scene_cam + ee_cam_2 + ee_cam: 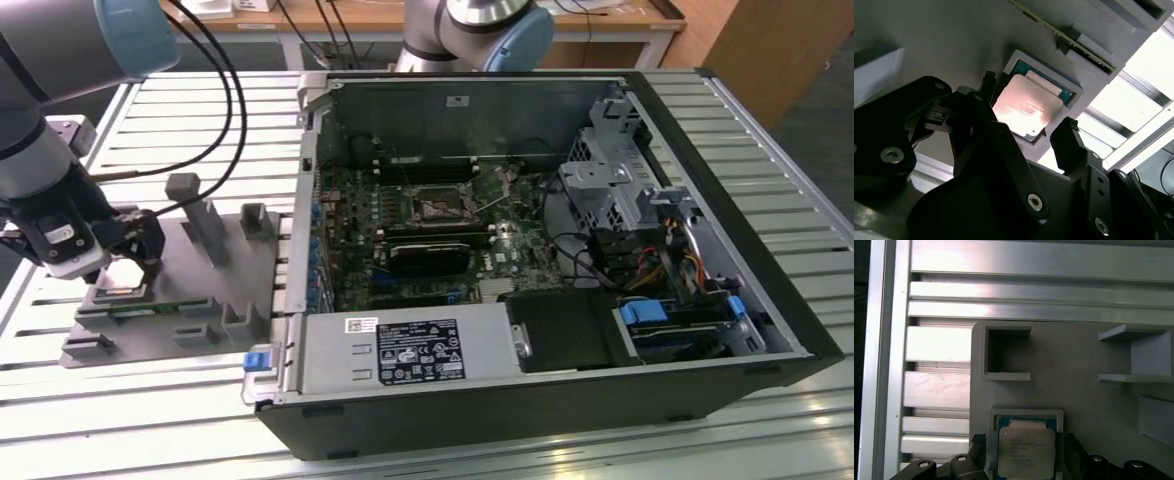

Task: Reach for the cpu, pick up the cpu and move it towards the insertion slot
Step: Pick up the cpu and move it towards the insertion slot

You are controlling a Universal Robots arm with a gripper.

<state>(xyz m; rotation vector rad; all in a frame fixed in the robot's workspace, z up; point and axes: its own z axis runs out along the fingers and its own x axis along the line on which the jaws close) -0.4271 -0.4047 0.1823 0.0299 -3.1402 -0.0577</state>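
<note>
My gripper is ready to close on the CPU [1026,452], because its fingers reach down beside both side edges of the CPU in the grey tray [1074,390].
My gripper [123,270] hangs over the grey plastic tray [200,325] at the exterior view's left. Its dark fingers [1068,137] stand on either side of the cpu [1024,106], a flat square chip with a silvery top, clear of its edges. The cpu [1026,452] sits in its framed recess [1026,414] in the tray. The insertion slot [438,205], a small dark square socket with a metal frame, lies on the motherboard inside the open computer case, well to the exterior view's right of the gripper.
The open black computer case [747,330] takes up the middle and right. Upright grey posts [200,215] rise from the tray beside the gripper. A narrow green circuit strip [1066,36] lies in the tray. Black cables [227,100] hang from my arm. A second arm's base [481,30] stands behind the case.
</note>
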